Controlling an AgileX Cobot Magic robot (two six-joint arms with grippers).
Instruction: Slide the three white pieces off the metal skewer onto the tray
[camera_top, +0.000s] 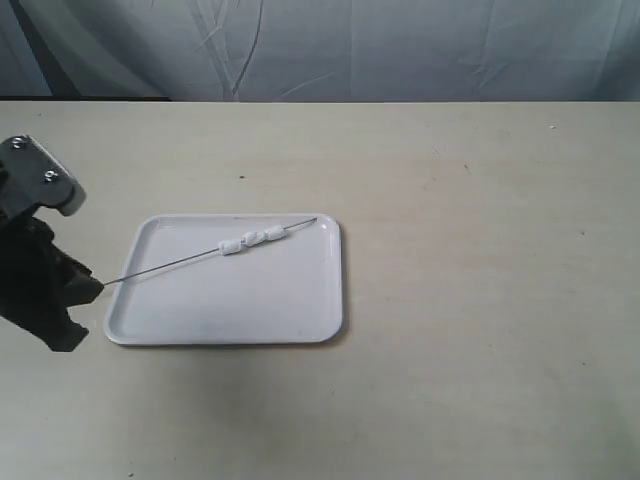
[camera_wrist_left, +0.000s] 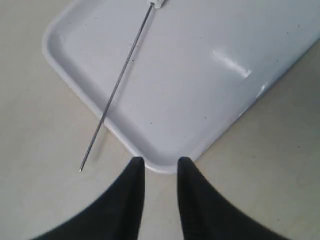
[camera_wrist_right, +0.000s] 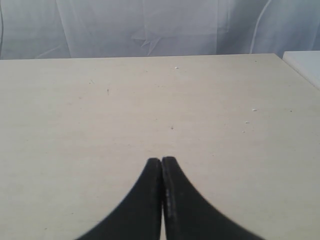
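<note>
The white pieces need to stay free to slide onto the tray (camera_top: 240, 305), so the robot's left gripper should next grab the metal skewer by its bare shaft (camera_top: 172, 264).
The white tray (camera_top: 240, 305) lies on the table left of centre. Slanting across its far part is the thin metal skewer (camera_top: 170, 265), with the three white pieces (camera_top: 254, 239) threaded in a row near its pointed end. The skewer's bare end sticks out past the tray's left rim. My left gripper (camera_top: 82, 308) is just left of the tray, close to that end. In the left wrist view this gripper (camera_wrist_left: 160, 162) is open, facing a corner of the tray (camera_wrist_left: 165, 165), with the skewer (camera_wrist_left: 115, 95) off to one side of its fingers. My right gripper (camera_wrist_right: 161, 161) is shut and holds nothing.
The beige table (camera_top: 480, 300) stretches right of the tray, with a grey cloth backdrop (camera_top: 350, 50) behind it. The right wrist view shows only bare tabletop (camera_wrist_right: 150, 100) and a white edge (camera_wrist_right: 305, 62) at the far side.
</note>
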